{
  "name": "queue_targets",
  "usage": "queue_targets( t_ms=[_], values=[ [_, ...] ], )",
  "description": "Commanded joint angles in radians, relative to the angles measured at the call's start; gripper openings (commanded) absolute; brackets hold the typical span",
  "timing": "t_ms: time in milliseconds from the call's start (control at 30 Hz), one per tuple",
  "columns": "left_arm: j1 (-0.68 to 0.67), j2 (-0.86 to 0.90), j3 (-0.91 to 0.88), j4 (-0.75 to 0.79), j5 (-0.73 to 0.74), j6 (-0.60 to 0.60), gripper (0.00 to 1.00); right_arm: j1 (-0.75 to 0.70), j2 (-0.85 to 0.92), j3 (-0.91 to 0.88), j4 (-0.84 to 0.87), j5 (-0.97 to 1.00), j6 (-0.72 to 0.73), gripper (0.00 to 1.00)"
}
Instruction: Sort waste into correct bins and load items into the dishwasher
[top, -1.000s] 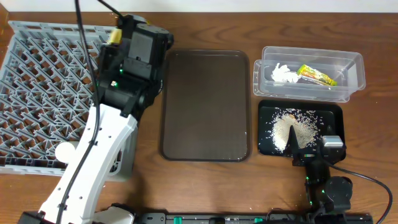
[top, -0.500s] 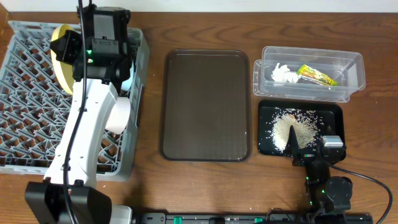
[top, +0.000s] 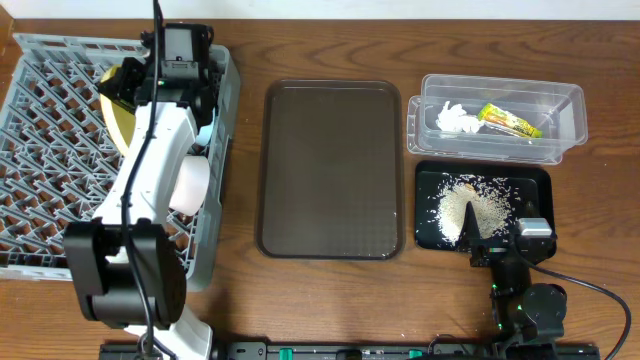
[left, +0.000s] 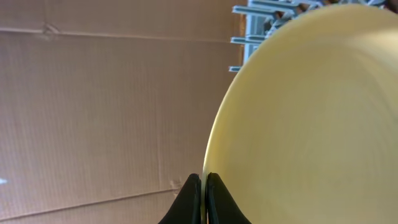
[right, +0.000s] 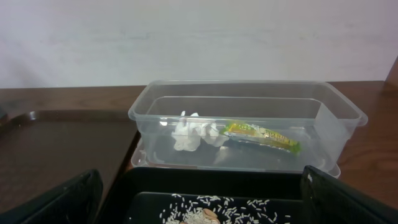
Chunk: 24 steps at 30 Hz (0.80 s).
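Note:
The yellow plate's far edge is among the grey rack's wires. I need to open my left gripper, and the plate would rest there.
My left gripper (left: 203, 186) is shut on the rim of the round pale yellow plate (left: 311, 124), holding it on edge over the back of the grey dish rack (top: 50, 150); the plate shows in the overhead view (top: 115, 95) beside the left arm. A white bowl or cup (top: 190, 185) sits in the rack at its right side. The clear tub (top: 500, 118) holds the white tissue (top: 455, 118) and the green-and-orange wrapper (top: 505, 120). The black tray (top: 430, 190) holds rice scraps (top: 475, 205). My right gripper (right: 199, 205) is open over the black tray's near edge.
The dark brown serving tray (top: 330, 170) lies bare between the rack and the bins. The right wrist view shows the tub (right: 249, 124), the tissue (right: 196, 132), the wrapper (right: 261, 135) and rice (right: 211, 214).
The left arm has swung left and toward the back over the rack, carrying the yellow plate on edge. The right arm has not moved.

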Motion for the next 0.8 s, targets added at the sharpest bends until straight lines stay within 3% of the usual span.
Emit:
queue_targets(
  t_ms=[0, 233, 367, 500, 633, 767],
  values=[
    [0.002, 0.003, -0.004, 0.005, 0.028, -0.002, 0.08, -0.005, -0.004, -0.002, -0.003, -0.004, -0.004, 0.99],
    [-0.062, 0.002, -0.004, -0.029, 0.028, -0.024, 0.32, -0.005, -0.004, -0.002, -0.003, -0.004, -0.004, 0.99],
    [-0.163, 0.002, -0.004, -0.098, 0.03, -0.18, 0.5, -0.005, -0.004, -0.002, -0.003, -0.004, -0.004, 0.99],
    [-0.271, 0.002, -0.004, -0.174, 0.072, -0.256, 0.53, -0.005, -0.004, -0.002, -0.003, -0.004, -0.004, 0.99],
    [-0.364, -0.016, -0.003, -0.257, 0.111, -0.441, 0.6, -0.005, -0.004, -0.002, -0.003, -0.004, -0.004, 0.99],
    [-0.446, -0.076, 0.013, -0.388, 0.378, -0.605, 0.61, -0.005, -0.004, -0.002, -0.003, -0.004, -0.004, 0.99]
  ],
)
